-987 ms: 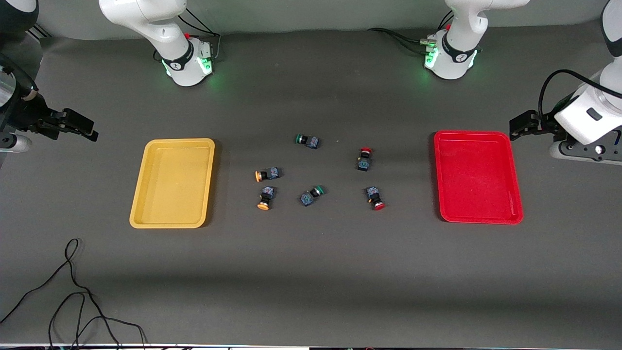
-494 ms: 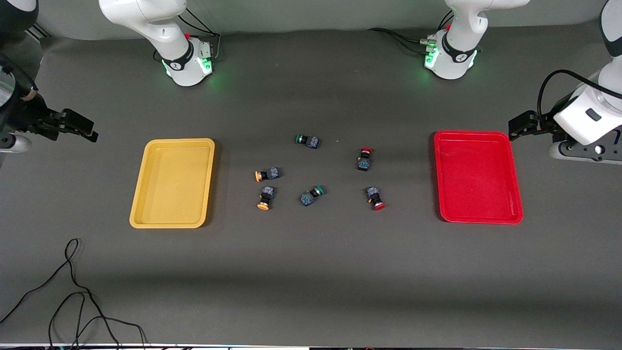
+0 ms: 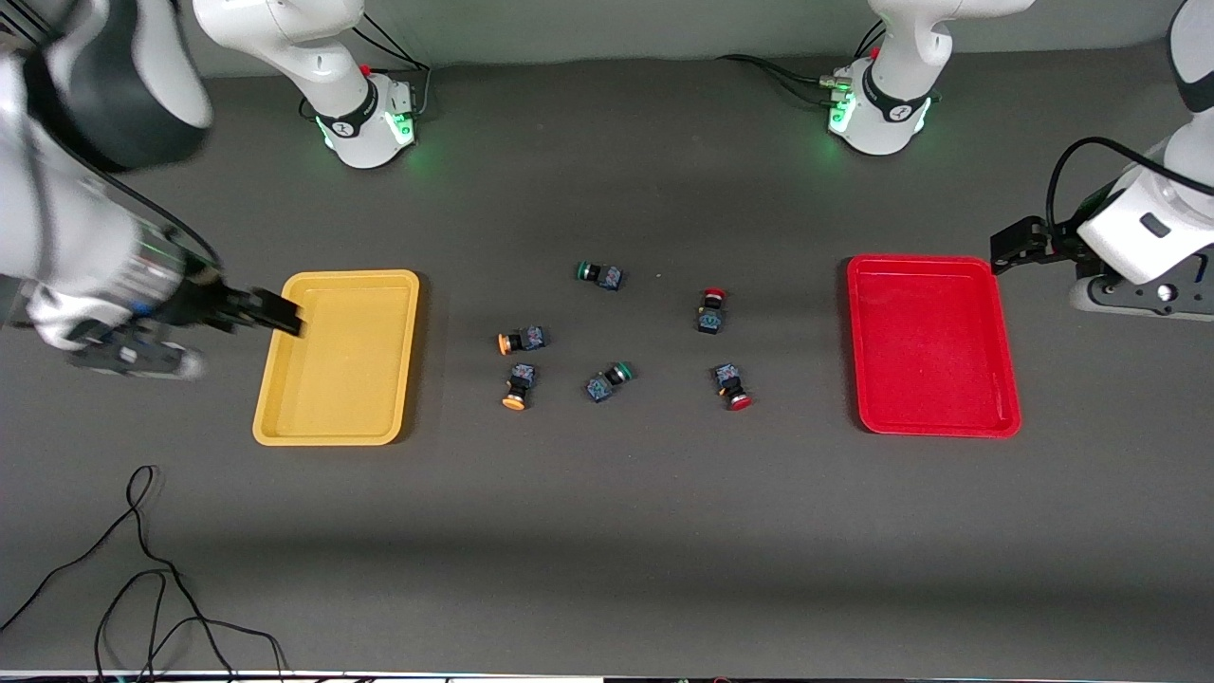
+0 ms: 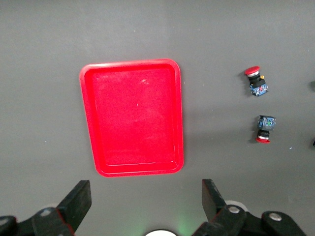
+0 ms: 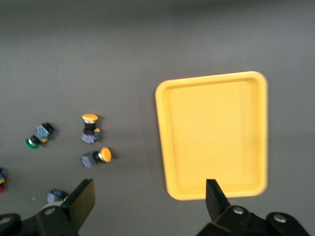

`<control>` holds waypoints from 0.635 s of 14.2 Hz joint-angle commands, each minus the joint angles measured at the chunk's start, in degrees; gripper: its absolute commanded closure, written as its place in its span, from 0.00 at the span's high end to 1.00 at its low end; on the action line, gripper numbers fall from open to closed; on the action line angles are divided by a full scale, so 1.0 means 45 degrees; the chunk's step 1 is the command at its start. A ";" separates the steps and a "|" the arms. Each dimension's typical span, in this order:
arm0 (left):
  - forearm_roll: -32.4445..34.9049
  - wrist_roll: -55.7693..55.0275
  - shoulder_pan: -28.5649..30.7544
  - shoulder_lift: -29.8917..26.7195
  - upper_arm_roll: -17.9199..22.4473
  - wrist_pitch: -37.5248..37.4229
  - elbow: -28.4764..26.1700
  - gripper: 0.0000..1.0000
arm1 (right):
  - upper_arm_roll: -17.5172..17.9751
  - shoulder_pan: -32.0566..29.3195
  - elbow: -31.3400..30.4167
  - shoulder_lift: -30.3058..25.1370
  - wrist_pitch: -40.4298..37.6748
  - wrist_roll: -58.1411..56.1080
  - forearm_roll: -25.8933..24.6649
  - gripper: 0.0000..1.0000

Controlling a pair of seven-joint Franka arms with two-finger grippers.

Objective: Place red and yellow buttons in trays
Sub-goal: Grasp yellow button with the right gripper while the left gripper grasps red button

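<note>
The left gripper needs to place the button in the red tray (image 3: 934,346), so next it should grab the red-capped button by its black body (image 3: 712,311).
The yellow tray (image 3: 337,356) lies toward the right arm's end of the table and the red tray (image 3: 934,346) toward the left arm's end; both are bare. Between them lie two yellow-capped buttons (image 3: 521,340) (image 3: 517,387) and two red-capped buttons (image 3: 711,311) (image 3: 731,387). My right gripper (image 3: 270,313) is open and empty over the yellow tray's outer rim; its wrist view shows the tray (image 5: 214,132) and the yellow buttons (image 5: 89,128) (image 5: 97,157). My left gripper (image 3: 1015,245) is open and empty, just outside the red tray (image 4: 132,118); red buttons (image 4: 256,81) (image 4: 264,129) show there.
Two green-capped buttons (image 3: 599,275) (image 3: 608,381) lie among the others. A black cable (image 3: 142,569) loops on the table near the front camera at the right arm's end. The arm bases (image 3: 365,119) (image 3: 877,114) stand along the table's back edge.
My right arm has swung in from the table's end and now has its gripper over the yellow tray's outer rim. The left gripper has barely shifted. No button has moved.
</note>
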 commanded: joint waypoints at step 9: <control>-0.0224 -0.7455 -0.4191 -0.0400 -0.2989 0.4825 -0.4033 1.00 | 0.1071 0.2465 -0.0836 0.4211 0.5060 0.5956 -0.1464 1.00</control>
